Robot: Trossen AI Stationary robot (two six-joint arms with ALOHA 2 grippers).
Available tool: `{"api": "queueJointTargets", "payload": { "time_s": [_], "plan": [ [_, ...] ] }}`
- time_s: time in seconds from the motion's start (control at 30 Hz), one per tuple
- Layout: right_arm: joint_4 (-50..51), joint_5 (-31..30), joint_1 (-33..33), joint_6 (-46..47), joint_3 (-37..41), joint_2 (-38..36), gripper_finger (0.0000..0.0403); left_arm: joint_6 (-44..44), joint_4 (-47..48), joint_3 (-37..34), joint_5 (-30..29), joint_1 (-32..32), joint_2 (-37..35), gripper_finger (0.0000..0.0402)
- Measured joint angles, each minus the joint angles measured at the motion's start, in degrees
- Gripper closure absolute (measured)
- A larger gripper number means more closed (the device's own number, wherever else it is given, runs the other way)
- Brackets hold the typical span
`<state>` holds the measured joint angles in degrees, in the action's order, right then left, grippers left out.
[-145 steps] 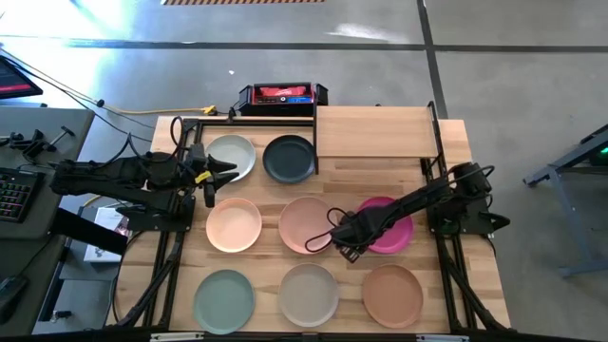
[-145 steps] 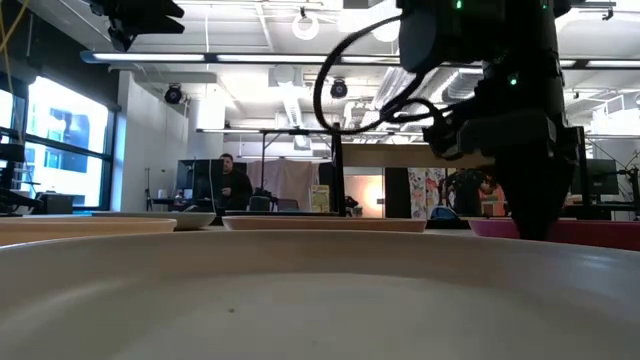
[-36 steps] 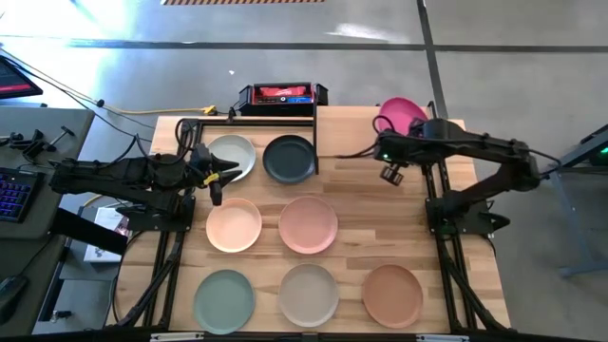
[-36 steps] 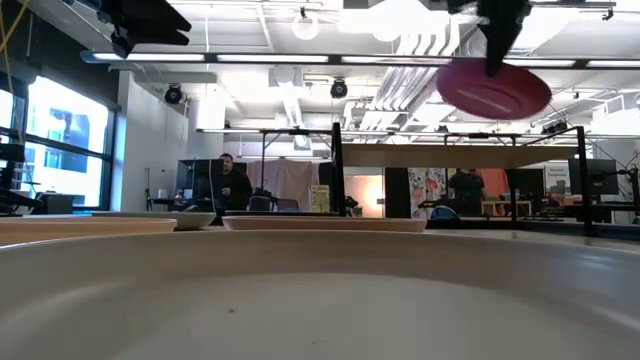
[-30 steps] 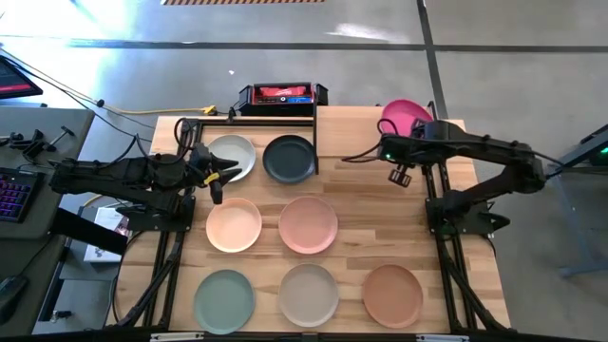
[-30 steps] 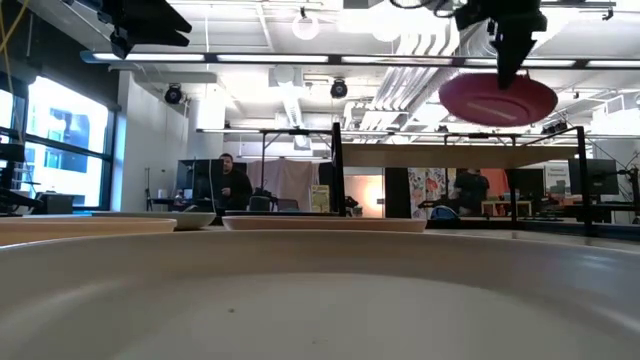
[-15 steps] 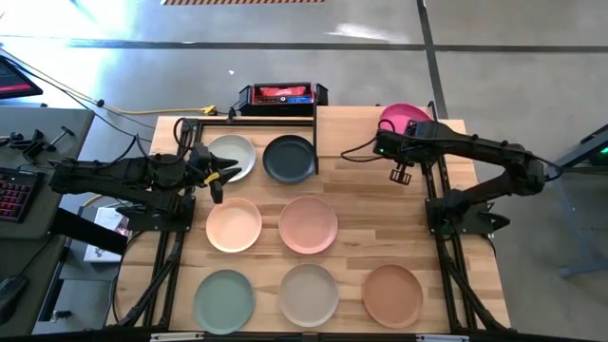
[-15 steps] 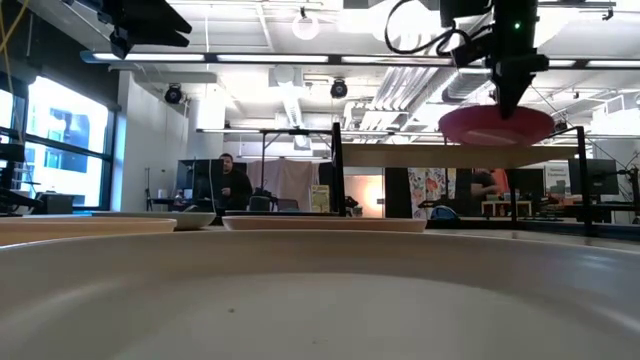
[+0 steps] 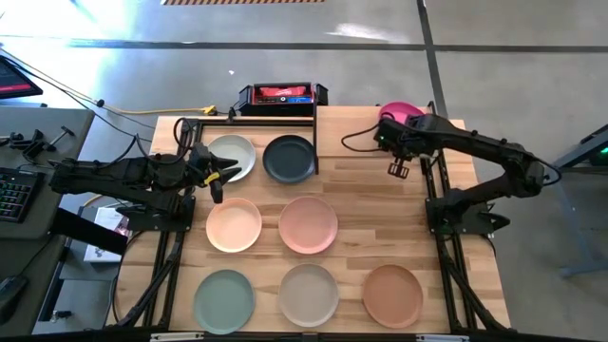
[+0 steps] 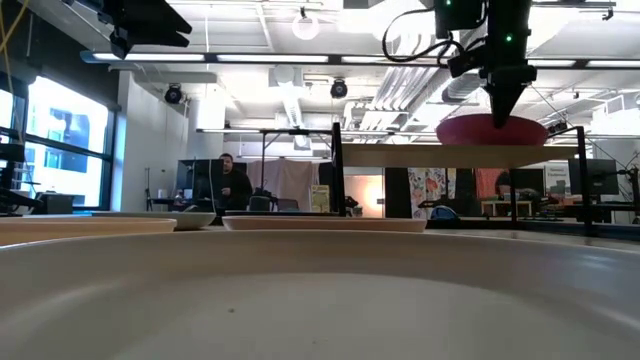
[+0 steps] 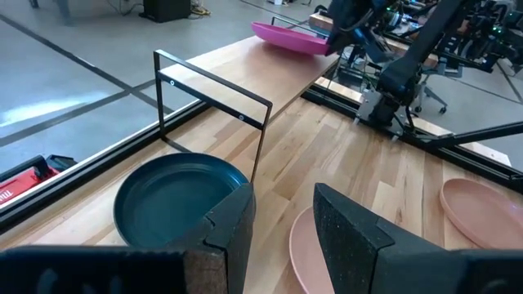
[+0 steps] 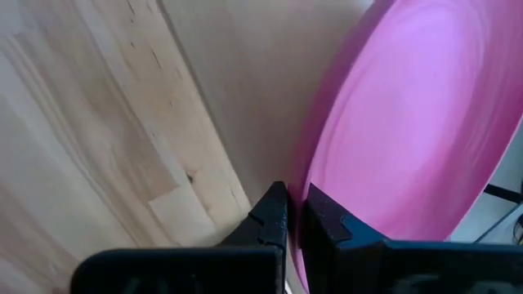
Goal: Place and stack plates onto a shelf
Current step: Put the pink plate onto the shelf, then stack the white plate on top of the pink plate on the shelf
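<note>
I should open my right gripper now: the magenta plate's lower edge (image 12: 319, 122) is over the shelf panel (image 12: 237, 98) in my right wrist view, so the plate would land there.
The magenta plate (image 9: 399, 111) hangs level over the far right corner of the light-wood shelf (image 9: 366, 133), close above its panel (image 10: 420, 155). My right gripper (image 9: 397, 128) is shut on it. The other plates lie flat on the table: white-grey (image 9: 231, 157), charcoal (image 9: 289, 159), peach (image 9: 234, 225), pink (image 9: 308, 224), sage green (image 9: 224, 300), beige-grey (image 9: 308, 294) and tan brown (image 9: 391, 294). My left gripper (image 9: 228, 169) hovers open at the white-grey plate's near left edge, holding nothing. My right gripper pinches the magenta plate's rim (image 12: 304, 194) between its two fingers, one on the plate's inner face and one on its outer side. The fingers (image 10: 503, 100) come from above, pointing down. The plate sits level below them; whether its underside touches the shelf I cannot tell.
A black-and-red box (image 9: 282, 95) stands beyond the table's far edge, left of the shelf. Thin black frame posts (image 11: 260, 131) carry the shelf next to the charcoal plate. Bare wood (image 9: 380, 199) lies in front of the shelf.
My right gripper has come down toward the shelf with the magenta plate, still shut on its rim. The plate, tilted a second ago, now hangs level close above the shelf's far right corner.
</note>
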<state>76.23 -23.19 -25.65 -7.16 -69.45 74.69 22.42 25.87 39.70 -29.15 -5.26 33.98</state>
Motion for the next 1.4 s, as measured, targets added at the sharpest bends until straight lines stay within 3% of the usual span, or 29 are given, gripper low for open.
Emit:
{"api": "queueJointTargets", "payload": {
  "time_s": [0.3, 0.73, 1.1, 1.4],
  "plan": [
    [0.0, 4.7, -2.0, -1.9, 0.0, 0.0, 0.0403, 0.0, 0.0, 0.0, 0.0, 0.0, 0.0, 0.0284],
    [-0.2, 4.8, -2.1, -2.3, 0.0, 0.0, 0.0400, 0.0, 0.0, 0.0, 0.0, 0.0, 0.0, 0.0284],
    [-0.2, 1.9, -2.1, -0.8, 0.0, 0.0, 0.0302, 0.1, 0.0, 0.0, 0.0, 0.0, 0.0, 0.0284],
    [2.3, 1.3, -1.3, -0.3, -1.1, 0.0, 0.0293, 0.1, 0.0, 0.0, 0.0, 0.0, 0.0, 0.0284]
  ]
}}
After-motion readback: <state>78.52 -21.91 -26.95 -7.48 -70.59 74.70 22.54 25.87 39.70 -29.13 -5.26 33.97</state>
